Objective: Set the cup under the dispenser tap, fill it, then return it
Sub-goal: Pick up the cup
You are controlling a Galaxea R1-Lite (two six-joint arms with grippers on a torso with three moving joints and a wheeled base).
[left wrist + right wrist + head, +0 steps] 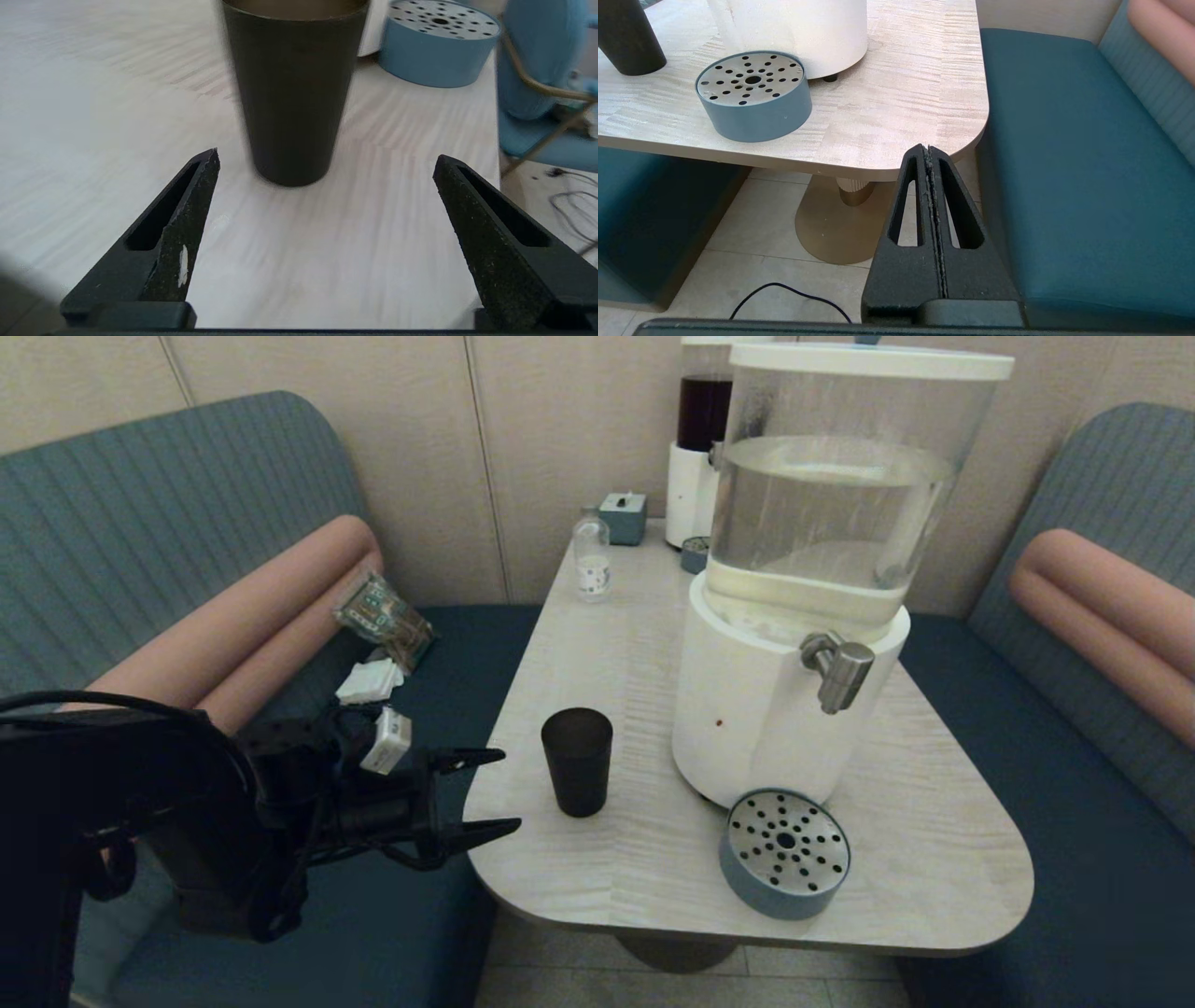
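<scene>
The cup flares wide toward its rim (577,723), so the left gripper should next grab the cup's narrower middle (580,775), where the open fingers fit.
The dark tapered cup (577,762) stands upright on the pale table (616,653), left of the big dispenser. In the left wrist view the cup (294,88) stands just beyond the fingertips, apart from them. My left gripper (506,791) hovers at the table's left edge, open and empty, pointing at the cup. The steel dispenser tap (839,670) juts from the white base of the clear-tank dispenser (822,560), above the round perforated drip tray (785,851). My right gripper (928,148) is shut, parked low off the table's near right corner, and does not show in the head view.
A small clear bottle (592,559), a small grey box (624,516) and a second dispenser with dark red liquid (700,439) stand at the table's far end. Teal benches flank the table; a packet (383,616) and tissues (370,681) lie on the left bench.
</scene>
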